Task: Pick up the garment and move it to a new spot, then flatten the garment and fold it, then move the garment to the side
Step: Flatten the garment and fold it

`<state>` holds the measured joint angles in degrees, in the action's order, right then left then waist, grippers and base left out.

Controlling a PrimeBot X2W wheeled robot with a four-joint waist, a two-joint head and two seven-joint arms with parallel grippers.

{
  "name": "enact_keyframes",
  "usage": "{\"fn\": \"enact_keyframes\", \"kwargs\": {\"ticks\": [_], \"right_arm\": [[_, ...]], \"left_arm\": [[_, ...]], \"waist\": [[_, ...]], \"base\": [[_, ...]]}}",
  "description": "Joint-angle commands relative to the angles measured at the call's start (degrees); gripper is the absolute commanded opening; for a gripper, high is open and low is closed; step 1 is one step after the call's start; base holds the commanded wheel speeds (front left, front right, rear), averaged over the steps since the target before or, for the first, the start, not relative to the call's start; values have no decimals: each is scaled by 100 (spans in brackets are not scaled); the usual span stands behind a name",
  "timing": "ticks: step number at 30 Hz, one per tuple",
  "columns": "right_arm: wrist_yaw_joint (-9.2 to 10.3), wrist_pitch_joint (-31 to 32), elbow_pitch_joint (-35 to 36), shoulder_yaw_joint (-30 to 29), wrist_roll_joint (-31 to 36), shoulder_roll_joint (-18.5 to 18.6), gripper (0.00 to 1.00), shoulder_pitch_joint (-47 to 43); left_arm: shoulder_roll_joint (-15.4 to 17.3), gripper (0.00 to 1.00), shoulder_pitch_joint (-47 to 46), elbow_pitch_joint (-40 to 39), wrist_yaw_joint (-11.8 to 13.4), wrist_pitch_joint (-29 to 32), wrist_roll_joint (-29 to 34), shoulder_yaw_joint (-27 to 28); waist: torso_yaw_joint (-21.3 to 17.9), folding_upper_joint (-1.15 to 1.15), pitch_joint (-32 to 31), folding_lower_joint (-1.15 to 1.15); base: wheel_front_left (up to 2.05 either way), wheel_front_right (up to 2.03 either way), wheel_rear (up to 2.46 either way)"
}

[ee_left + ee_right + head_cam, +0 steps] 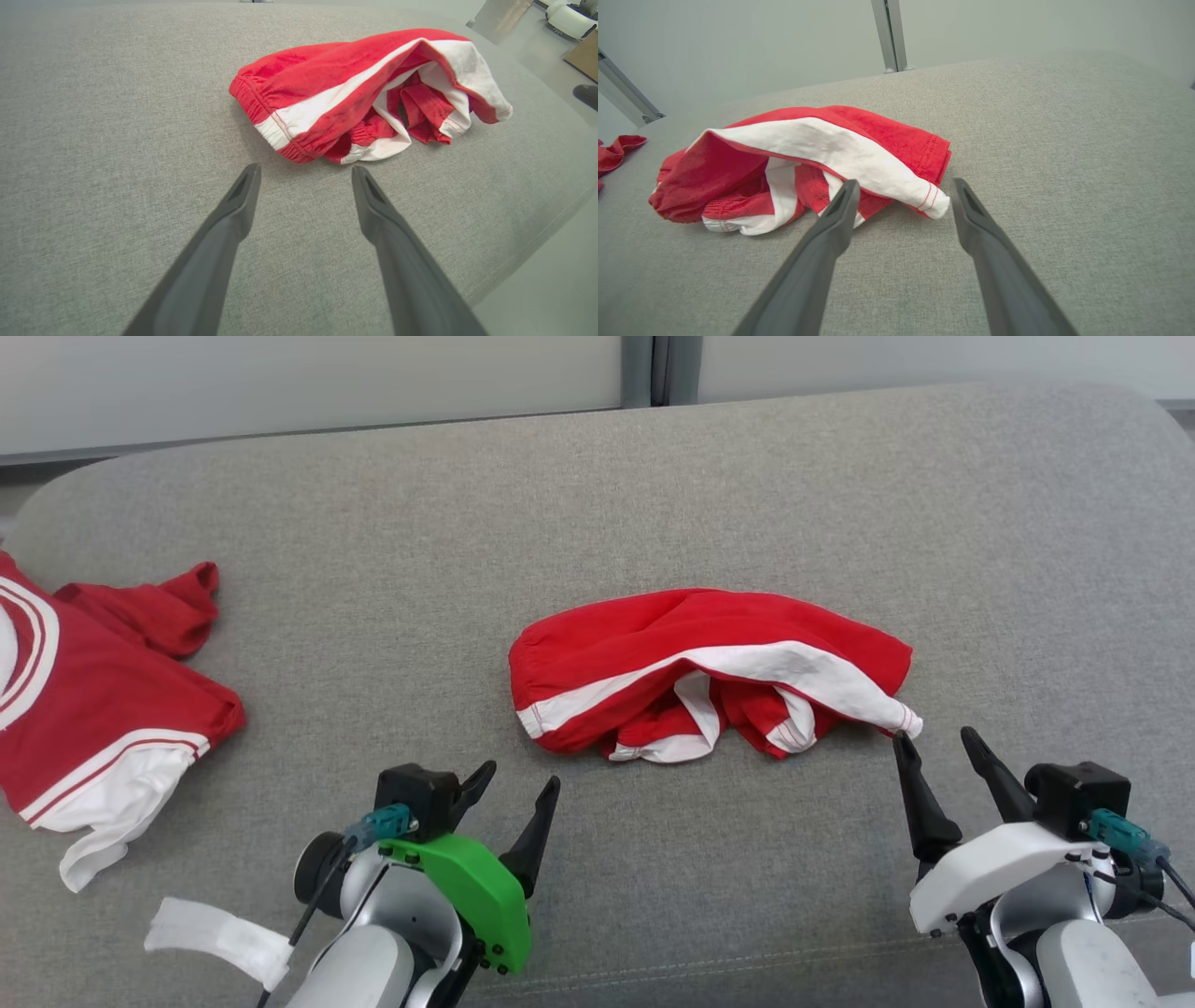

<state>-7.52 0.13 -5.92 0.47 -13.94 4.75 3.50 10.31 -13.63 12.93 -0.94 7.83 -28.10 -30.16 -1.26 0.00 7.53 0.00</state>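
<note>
I should next grab the garment (709,667) with my left gripper by its white-striped waistband corner (533,721), to spread the crumpled garment flat for folding.
The garment (709,667) is a pair of red shorts with white stripes, lying crumpled in the middle of the grey cushioned surface (597,495). In the left wrist view the garment (355,88) lies just beyond my fingertips, waistband end nearest. My left gripper (523,782) is open, empty, just short of the garment's left end. My right gripper (934,735) is open at the garment's right tip, its left finger close to the white corner. In the right wrist view that white corner of the garment (859,158) lies between my open fingers (840,214).
A second red and white garment (93,709) lies at the far left of the surface. A white strip (219,938) hangs by my left arm. The surface's front edge runs close behind both grippers, with pale floor (551,289) beyond it.
</note>
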Motion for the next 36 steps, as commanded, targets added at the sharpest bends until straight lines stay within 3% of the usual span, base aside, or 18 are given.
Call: {"fn": "enact_keyframes", "kwargs": {"ticks": [1,10,23,24,25,26,28,36], "right_arm": [[6,-37,-58,-9,-39,48,100,97],[6,-133,-606,129,-255,271,100,716],[6,-174,-1154,543,-636,529,100,1309],[6,-168,-1193,600,-689,541,100,1354],[6,-165,-1237,634,-742,553,98,1394],[6,-147,-1290,685,-766,584,45,1437],[6,-199,-1349,769,-843,613,0,1512],[6,-419,-1208,801,-958,635,0,1396]], "left_arm": [[-1,100,-138,35,-42,13,-17,-12],[-6,100,-832,479,-281,197,-102,-30],[4,100,-1285,647,-377,150,-175,-18],[0,96,-1307,656,-386,166,-201,-19],[5,78,-1329,656,-392,165,-205,-21],[8,48,-1349,651,-392,133,-192,-23],[-2,0,-1359,645,-404,93,-183,-51],[71,0,-1271,424,-329,-19,-43,-129]], "waist": [[-118,0,220,0],[-225,0,751,0],[-178,0,1193,0],[-174,0,1214,0],[-175,0,1232,0],[-172,0,1247,0],[-162,0,1264,0],[-140,0,1128,0]], "base": [[0,0,0],[0,0,0],[0,0,0],[0,0,0],[0,0,0],[0,0,0],[0,0,0],[0,0,0]]}}
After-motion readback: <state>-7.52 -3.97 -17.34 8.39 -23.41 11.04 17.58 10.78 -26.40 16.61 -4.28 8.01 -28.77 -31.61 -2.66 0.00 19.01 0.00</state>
